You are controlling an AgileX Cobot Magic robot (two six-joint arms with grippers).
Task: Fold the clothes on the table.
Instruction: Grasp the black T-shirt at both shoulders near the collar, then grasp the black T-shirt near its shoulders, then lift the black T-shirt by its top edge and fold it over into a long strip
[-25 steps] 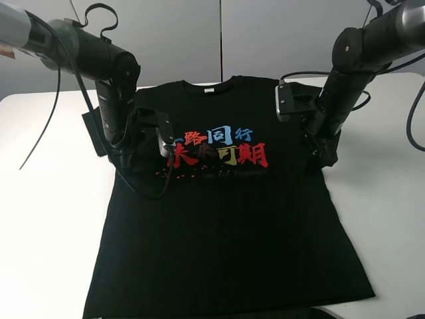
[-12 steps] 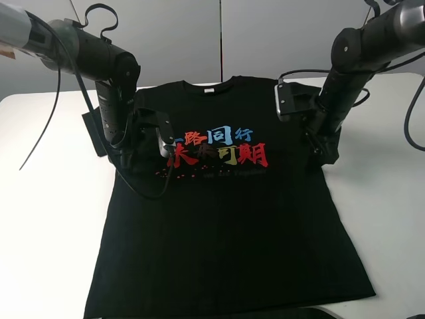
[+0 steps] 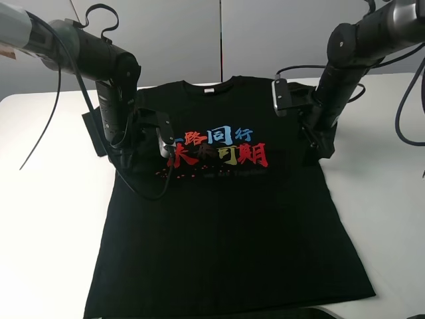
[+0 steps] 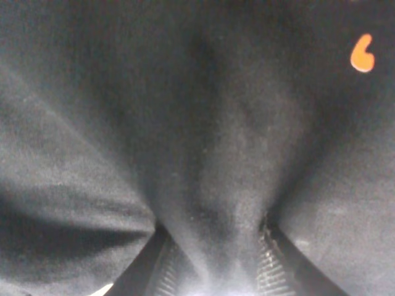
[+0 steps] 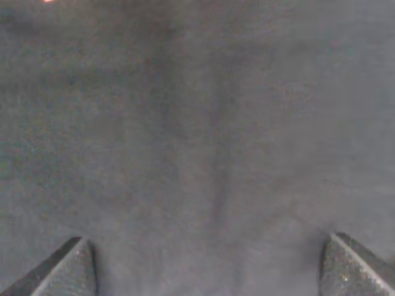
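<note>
The T-shirt (image 3: pixel 226 219) needs to be folded next, so my right gripper should grab it by its side just below the sleeve (image 3: pixel 311 159).
A black T-shirt (image 3: pixel 226 219) with a red, blue and yellow print (image 3: pixel 219 147) lies flat, front up, on the white table (image 3: pixel 46 219), collar at the far side. My left gripper (image 3: pixel 126 158) is at the shirt's left side below the sleeve. In the left wrist view it (image 4: pixel 213 259) is shut on a pinched ridge of black cloth (image 4: pixel 216 154). My right gripper (image 3: pixel 320 146) is over the shirt's right side below the sleeve. In the right wrist view its fingers (image 5: pixel 68 268) stand wide apart above flat cloth (image 5: pixel 203 123), holding nothing.
Black cables (image 3: pixel 46 126) hang from the left arm over the table's left part, and more loop behind the right arm (image 3: pixel 408 126). A dark object (image 3: pixel 299 312) shows at the front edge below the hem. Bare table lies on both sides of the shirt.
My right arm has shifted slightly left and toward the far side over the shirt's right edge. The left arm and the shirt have not visibly moved.
</note>
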